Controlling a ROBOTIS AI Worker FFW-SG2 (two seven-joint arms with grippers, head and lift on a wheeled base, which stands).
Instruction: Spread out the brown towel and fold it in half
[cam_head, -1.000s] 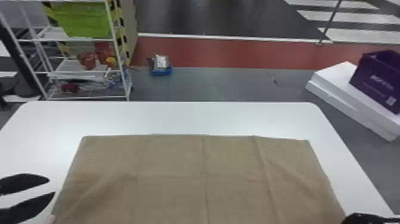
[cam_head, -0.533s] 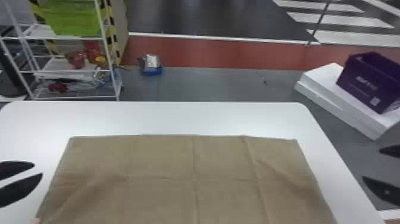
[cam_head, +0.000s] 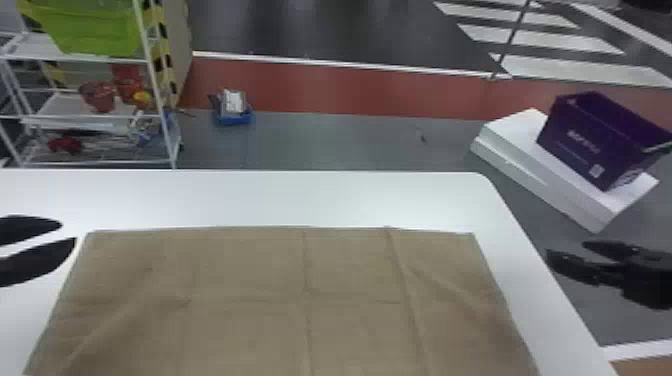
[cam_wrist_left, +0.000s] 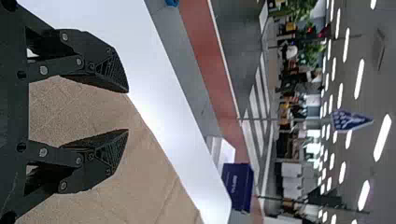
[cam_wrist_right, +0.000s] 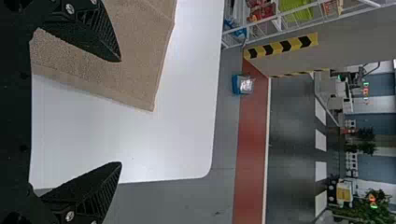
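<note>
The left gripper should next grab the brown towel (cam_head: 300, 305) by its corner (cam_head: 92, 236), where the edges end, to fold the towel in half. The towel is already spread flat.
The brown towel (cam_head: 300, 305) lies spread flat on the table, with several creases across it. At its left edge in the head view is my left gripper (cam_head: 69, 232), its two fingers apart. In the left wrist view my left gripper (cam_wrist_left: 128, 111) is open, with the towel (cam_wrist_left: 107, 186) behind its fingers. My right gripper (cam_head: 565, 252) is at the right, beyond the table's right edge. The right wrist view has my right gripper (cam_wrist_right: 121, 112) wide open, and a corner of the towel (cam_wrist_right: 135, 70) lies behind one finger.
The white table (cam_head: 280, 197) has a border around the towel's far and right sides. Beyond it stand a white shelf rack (cam_head: 165, 125) with a green bin (cam_head: 95, 25), a small blue box (cam_head: 234, 112) on the floor, and a purple crate (cam_head: 600, 142) on white boxes (cam_head: 560, 175).
My right gripper has come into the head view from the right edge. The head view has shifted slightly, so the table sits farther left. The towel lies as before.
</note>
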